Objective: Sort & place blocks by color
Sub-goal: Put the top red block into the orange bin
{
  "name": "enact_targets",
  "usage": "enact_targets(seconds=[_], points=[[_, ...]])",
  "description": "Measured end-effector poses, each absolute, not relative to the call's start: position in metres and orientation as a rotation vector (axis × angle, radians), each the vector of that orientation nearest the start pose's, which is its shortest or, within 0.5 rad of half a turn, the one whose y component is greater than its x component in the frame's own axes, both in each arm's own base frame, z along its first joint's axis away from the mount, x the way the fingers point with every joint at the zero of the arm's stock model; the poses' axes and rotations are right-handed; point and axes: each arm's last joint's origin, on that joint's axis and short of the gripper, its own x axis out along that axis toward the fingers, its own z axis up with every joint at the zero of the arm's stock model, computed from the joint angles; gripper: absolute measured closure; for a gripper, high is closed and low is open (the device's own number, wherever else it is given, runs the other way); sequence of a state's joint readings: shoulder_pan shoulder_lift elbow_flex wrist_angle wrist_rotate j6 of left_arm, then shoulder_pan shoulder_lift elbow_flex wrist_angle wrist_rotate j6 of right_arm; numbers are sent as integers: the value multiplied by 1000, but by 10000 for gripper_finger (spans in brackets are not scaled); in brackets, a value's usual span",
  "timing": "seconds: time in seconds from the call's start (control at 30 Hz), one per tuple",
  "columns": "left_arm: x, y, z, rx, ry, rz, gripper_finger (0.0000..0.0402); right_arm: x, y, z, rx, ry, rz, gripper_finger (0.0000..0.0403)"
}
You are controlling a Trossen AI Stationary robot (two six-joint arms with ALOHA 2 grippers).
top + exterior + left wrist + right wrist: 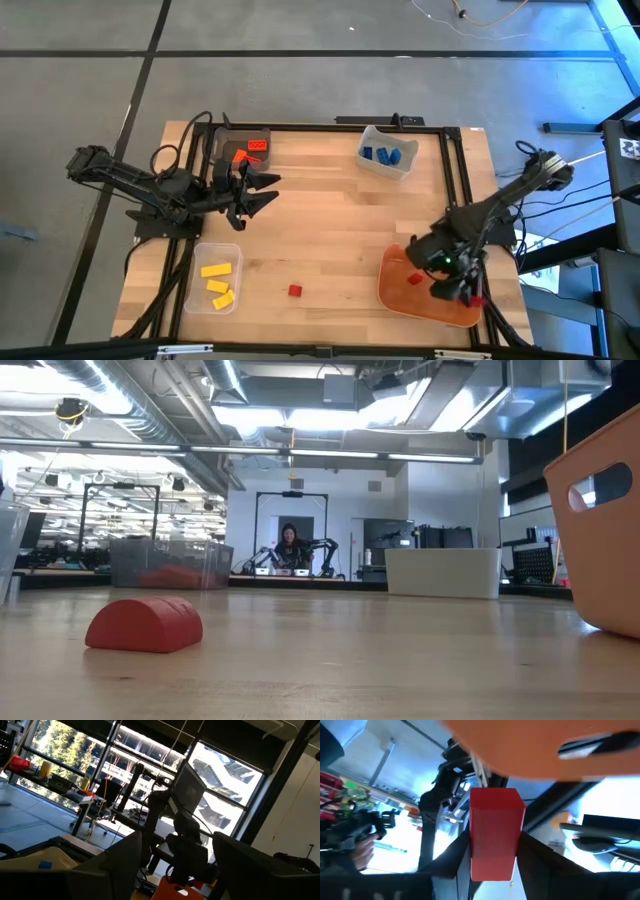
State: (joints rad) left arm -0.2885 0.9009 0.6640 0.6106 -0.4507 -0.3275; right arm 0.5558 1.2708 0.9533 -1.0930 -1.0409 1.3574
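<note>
The red block's end juts past the orange tray's rim, so it's too early for my right gripper to let go of the red block (476, 301) (495, 835). It should first lower about 10 cm and move about 3 cm toward the middle of the orange tray.
My right gripper (462, 292) hangs over the near right end of the orange tray (400, 295), shut on a red block (495, 832). A second small red piece (414, 278) lies in the tray. Another red block (294, 290), round-topped in the low view (145, 624), rests flat on the table near its front edge. Yellow blocks (217, 280) lie in a clear bin, blue ones (385, 154) in a far bin, red and orange ones (250, 152) in a grey bin. My left gripper (270, 192) waits open beside the grey bin, holding nothing. My right gripper pinches the red block (495, 865) between its two fingers (455, 857), one on each of two opposite side faces. The block sticks out past the fingertips and is lifted clear, with the tray's orange wall (520, 745) just beyond it.
The orange tray's wall (600, 530) stands tall on the right in the low view. The clear bin (236, 262) sits at the near left, the grey bin (228, 135) at the far left, the blue-block bin (405, 165) at the far right. Bare wood (340, 220) lies between them.
</note>
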Motion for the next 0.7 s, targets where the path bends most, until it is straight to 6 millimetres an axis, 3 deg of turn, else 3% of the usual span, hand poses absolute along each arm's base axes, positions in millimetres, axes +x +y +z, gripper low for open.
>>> enact_targets(seconds=[0.23, 0.7], points=[[191, -44, 346, -459, -373, 102, 165, 164, 115, 210, 1322, 2193, 62, 279], [191, -44, 346, -459, -373, 102, 165, 153, 103, 168, 1397, 2196, -108, 279]])
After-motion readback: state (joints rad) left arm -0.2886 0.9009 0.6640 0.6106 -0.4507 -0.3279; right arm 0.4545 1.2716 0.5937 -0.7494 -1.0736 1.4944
